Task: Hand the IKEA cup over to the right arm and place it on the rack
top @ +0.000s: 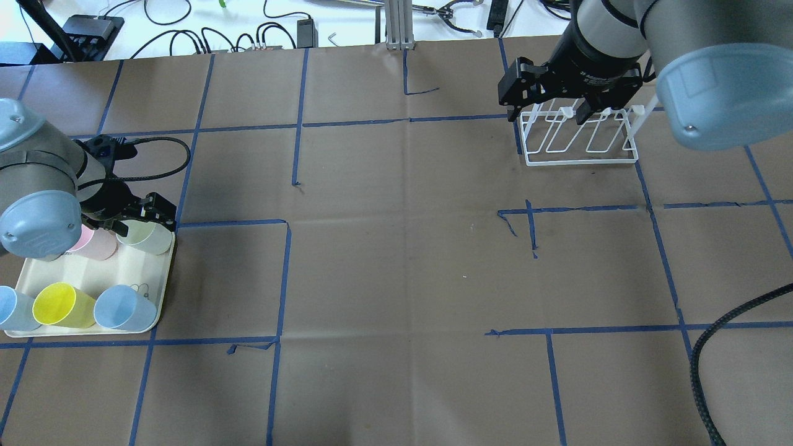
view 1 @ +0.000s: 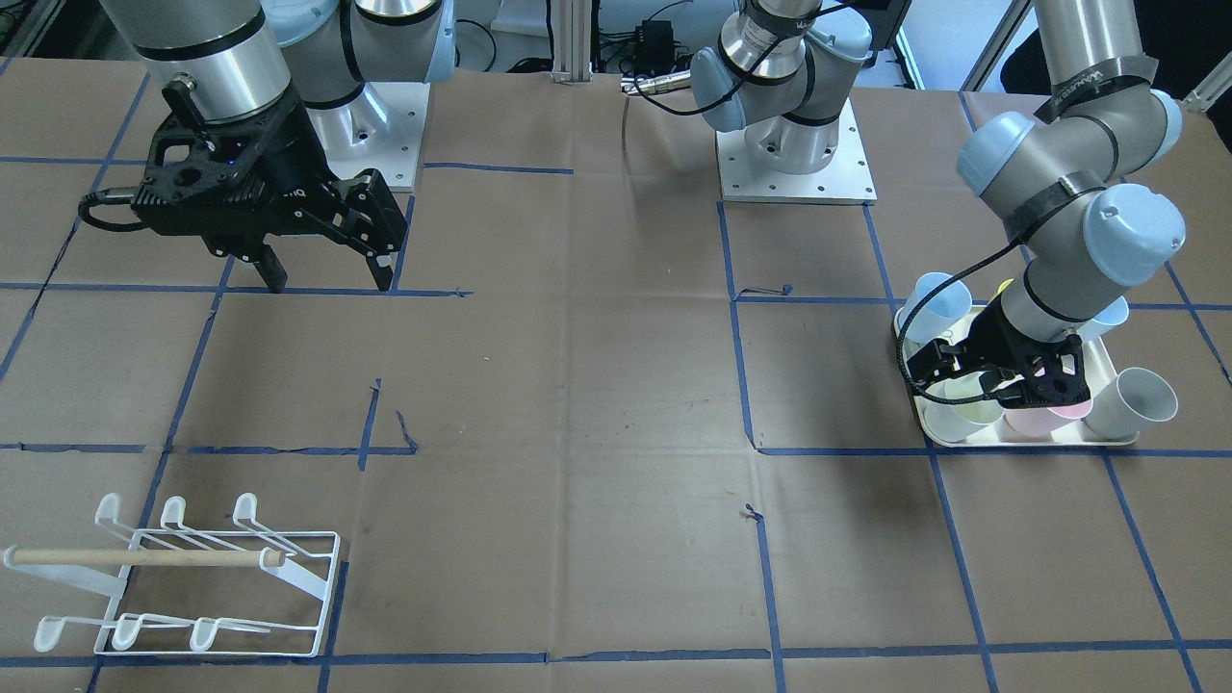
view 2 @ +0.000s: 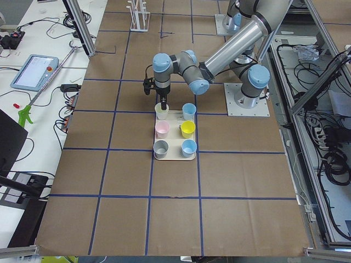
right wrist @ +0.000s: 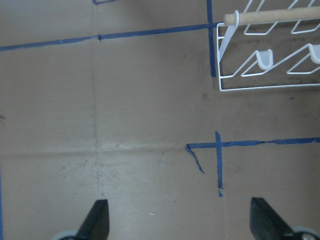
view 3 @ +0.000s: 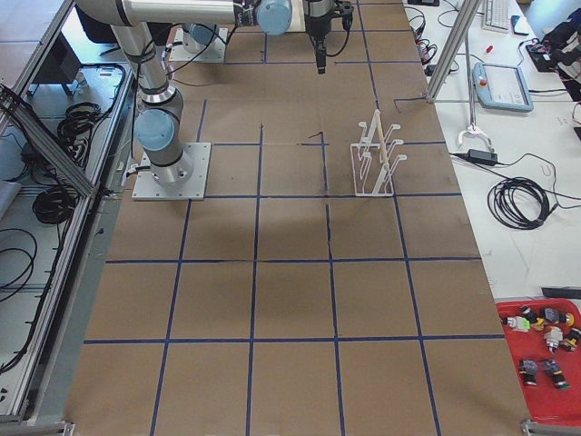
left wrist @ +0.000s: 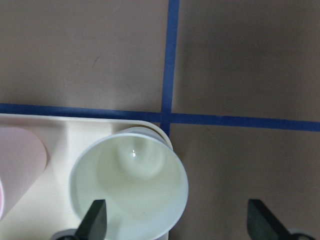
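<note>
The left gripper should grab the cup by its rim [view 1: 937, 395] next, so that the pale green cup's base [view 1: 956, 432] stays free for the right gripper.
A pale green cup [left wrist: 130, 190] stands at a far corner of the cream tray [top: 133, 269], which holds several cups. My left gripper [left wrist: 177, 222] is open and low over this cup. One fingertip [left wrist: 95, 220] is over its mouth and the other is outside its rim. The same cup shows in the overhead view [top: 148, 237], with the left gripper [top: 145, 222] above it. My right gripper [view 1: 329, 281] is open and empty, held high above the table. The white wire rack [view 1: 221, 577] with a wooden rod stands on the table with nothing on its prongs; it also shows in the right wrist view [right wrist: 270, 65].
The tray also holds a pink cup [top: 93, 244], a yellow cup [top: 62, 305] and a blue cup [top: 124, 308] standing upright. A grey cup [view 1: 1141, 399] stands at one tray corner. Blue tape lines cross the brown table.
</note>
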Available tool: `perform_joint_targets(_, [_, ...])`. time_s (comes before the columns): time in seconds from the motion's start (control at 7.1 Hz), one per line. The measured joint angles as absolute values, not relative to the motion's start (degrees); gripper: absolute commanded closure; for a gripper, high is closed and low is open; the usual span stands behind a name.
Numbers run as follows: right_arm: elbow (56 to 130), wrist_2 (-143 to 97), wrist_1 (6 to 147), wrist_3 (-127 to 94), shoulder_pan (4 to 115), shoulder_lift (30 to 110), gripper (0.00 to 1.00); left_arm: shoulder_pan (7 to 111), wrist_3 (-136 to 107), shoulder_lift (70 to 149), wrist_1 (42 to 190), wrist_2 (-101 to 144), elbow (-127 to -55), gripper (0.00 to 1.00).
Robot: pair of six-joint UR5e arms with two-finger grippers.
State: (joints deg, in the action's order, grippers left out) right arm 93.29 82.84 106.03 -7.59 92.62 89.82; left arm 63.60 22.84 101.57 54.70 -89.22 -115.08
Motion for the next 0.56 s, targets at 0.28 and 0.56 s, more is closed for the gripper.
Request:
perform_joint_targets(0.28, [93.3, 78.8, 110.6, -13.1, 92.7, 89.5, 0.0, 63.6, 23.4, 102.1, 54.7, -89.5, -115.1, 0.48])
perform_joint_targets(0.56, [94.0, 75.8, 115.5, -16.4, 92.9, 89.5, 0.0, 63.5, 23.4, 102.8, 54.8, -90.8, -114.7, 0.97])
